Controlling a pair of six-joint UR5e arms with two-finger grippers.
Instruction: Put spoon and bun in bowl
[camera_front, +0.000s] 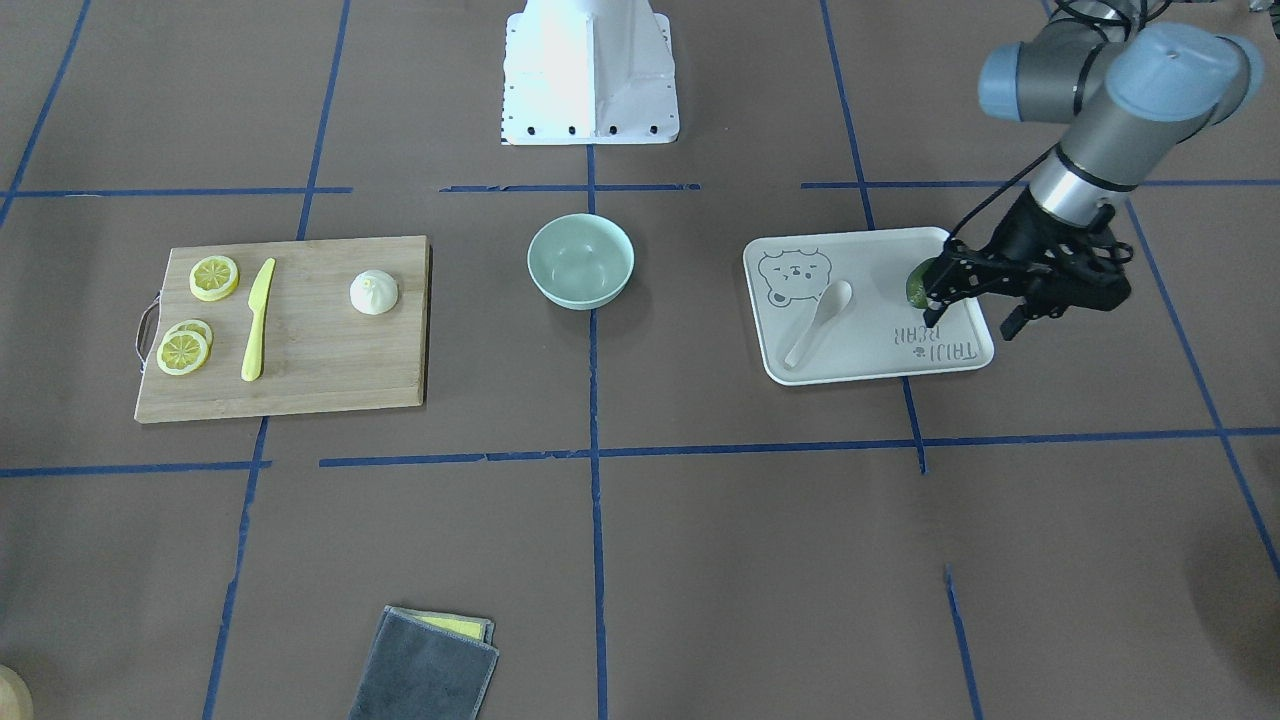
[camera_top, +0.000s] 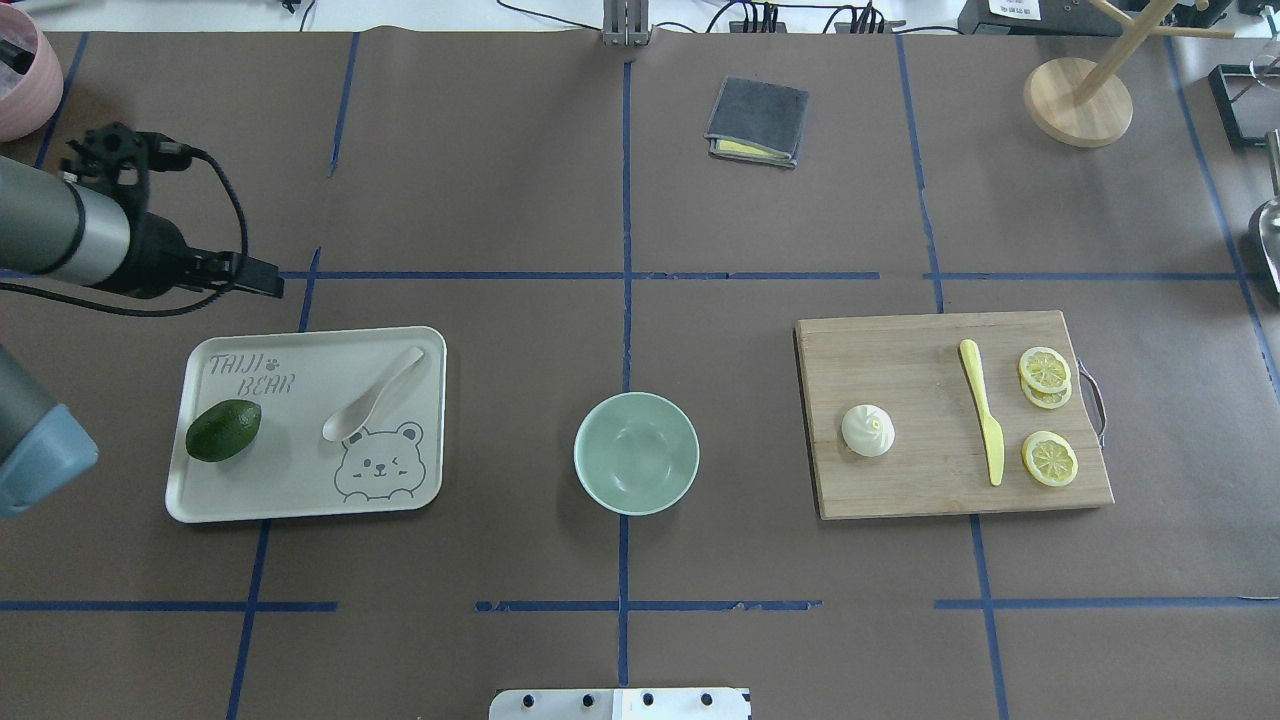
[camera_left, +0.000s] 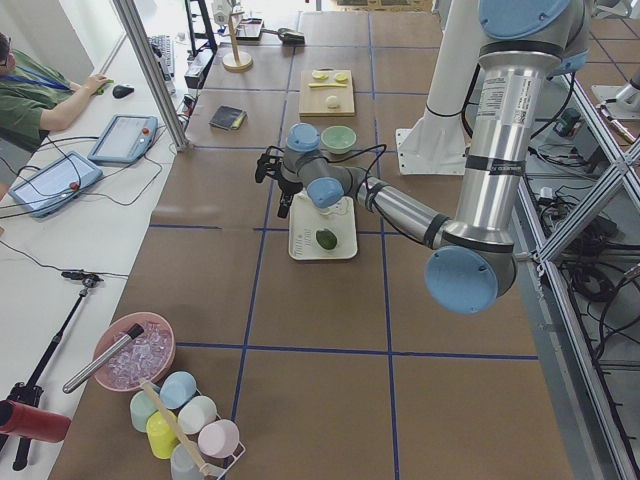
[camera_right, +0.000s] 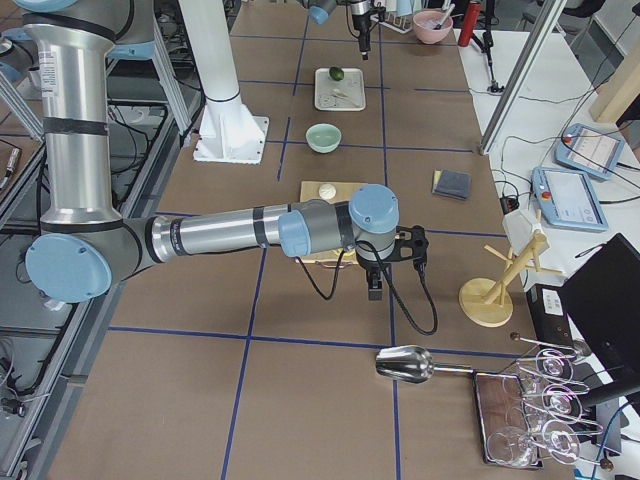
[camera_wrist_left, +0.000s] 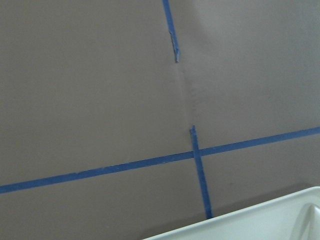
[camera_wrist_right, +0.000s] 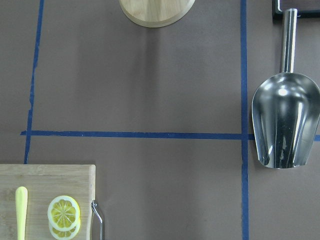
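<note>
The robot's left gripper will put the off-white spoon in the bowl (camera_front: 581, 258), so it will next grab the spoon by its handle (camera_front: 801, 343).
The off-white spoon (camera_front: 820, 320) (camera_top: 372, 405) lies on the white bear-print tray (camera_front: 870, 350) (camera_top: 300, 480), next to a dark green avocado (camera_top: 223, 430). The mint-green bowl (camera_front: 580, 260) (camera_top: 636, 453) stands empty at the table's middle. The white pleated bun (camera_front: 374, 293) (camera_top: 868, 431) sits on the wooden cutting board (camera_top: 920, 480). My left gripper (camera_front: 968, 320) (camera_top: 262, 280) hangs raised over the tray's far outer corner, open and empty. My right gripper (camera_right: 375, 290) shows only in the exterior right view, beyond the board; it is empty, but I cannot tell whether it is open.
A yellow plastic knife (camera_top: 982, 425) and lemon slices (camera_top: 1049, 458) lie on the board. A folded grey cloth (camera_top: 757, 120) lies at the far middle. A wooden stand (camera_top: 1077, 100) and a metal scoop (camera_wrist_right: 285, 120) are at the far right, and a pink bowl (camera_top: 20, 80) at the far left.
</note>
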